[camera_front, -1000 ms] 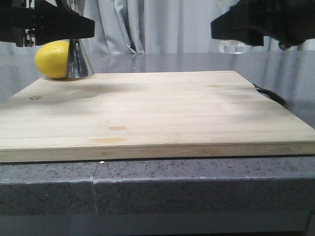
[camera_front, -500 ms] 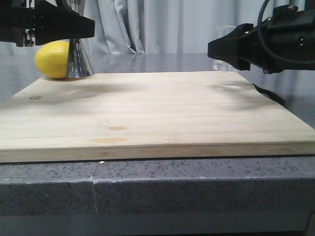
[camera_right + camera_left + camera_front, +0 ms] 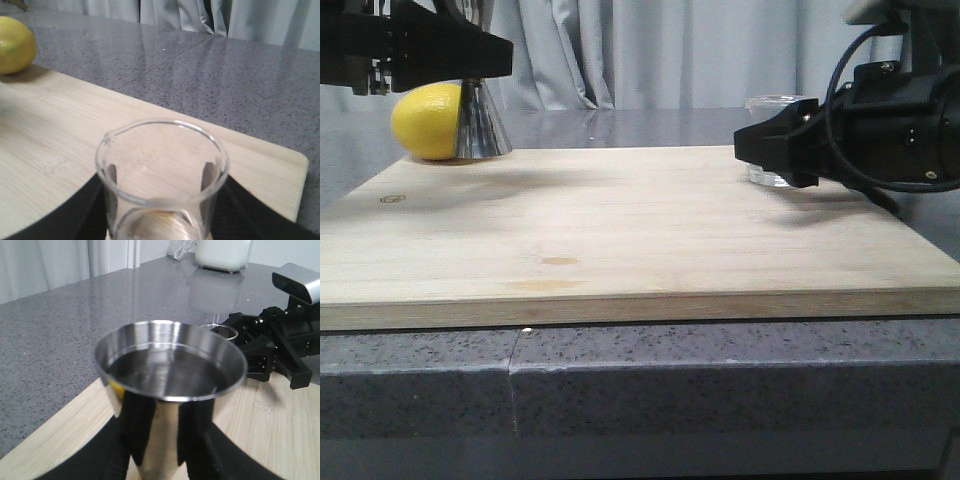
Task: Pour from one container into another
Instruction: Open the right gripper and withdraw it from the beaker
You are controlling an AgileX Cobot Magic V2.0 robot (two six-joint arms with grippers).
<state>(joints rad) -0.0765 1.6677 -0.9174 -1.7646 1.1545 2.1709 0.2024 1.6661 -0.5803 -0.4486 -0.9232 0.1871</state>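
Note:
The beaker's bottom rests on the wooden board and the glass beaker would stand, so my right gripper needs to release it.
The steel jigger point(image 3: 482, 126) hangs just above the wooden board's point(image 3: 620, 220) far left corner, with my left gripper point(image 3: 470, 55) shut on its upper cone. In the left wrist view the jigger point(image 3: 170, 370) is empty, and black fingers point(image 3: 137, 430) press both its sides. The clear glass beaker point(image 3: 778, 140) is at the board's far right, its base down at the board surface, and my right gripper point(image 3: 770, 145) is shut on it. From the right wrist the beaker point(image 3: 162, 165) looks empty, pouring lip turned towards the lemon, with my gripper point(image 3: 162, 200) around it.
A yellow lemon point(image 3: 425, 122) lies just left of the jigger, touching it. A short, curved black tool point(image 3: 870, 192) lies at the board's right edge. Grey stone counter point(image 3: 620, 380) surrounds the board, with curtains behind. A white appliance point(image 3: 222, 254) stands far back.
My right gripper has come down from high at the right, bringing the beaker to board level and slightly leftwards. The left gripper and jigger have not moved.

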